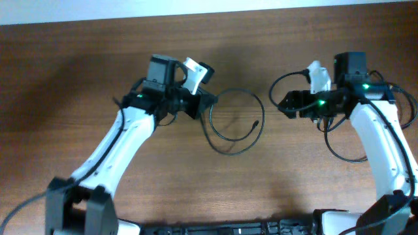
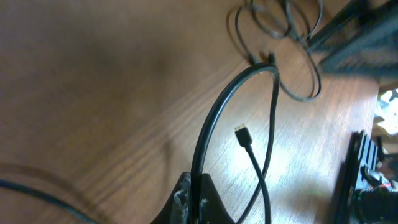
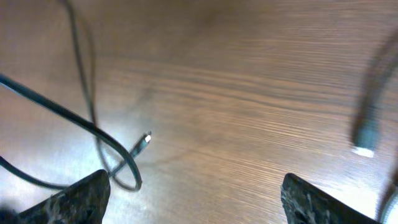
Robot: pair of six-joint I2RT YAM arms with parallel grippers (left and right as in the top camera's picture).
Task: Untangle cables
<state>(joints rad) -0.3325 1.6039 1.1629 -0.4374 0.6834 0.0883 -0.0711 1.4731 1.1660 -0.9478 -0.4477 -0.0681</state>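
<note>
My right gripper is going to grab the thin black cable next, on the side of the loop across from my left gripper. The cable is already apart from the others, so it should next be carried over to the cables on the right.
A thin black cable (image 1: 239, 91) lies in a loop on the table between the arms, with its plug end (image 1: 254, 123) inside the loop. My left gripper (image 1: 206, 102) is shut on this cable at the loop's left side. In the left wrist view the cable (image 2: 214, 115) runs up from the shut jaws (image 2: 199, 194), and its plug (image 2: 242, 132) lies free. My right gripper (image 1: 283, 104) is open and empty just right of the loop. Its jaws (image 3: 196, 199) are spread wide over bare wood. A cable (image 3: 93, 130) with its plug (image 3: 143, 142) lies to their left. A second cable (image 1: 282, 81) curves around the right gripper.
The wooden table (image 1: 78, 72) has bare room at the left and front. More black wire (image 1: 343, 153) loops beside the right arm. A blurred grey connector (image 3: 364, 134) hangs at the right of the right wrist view. A black frame (image 1: 261, 228) lines the front edge.
</note>
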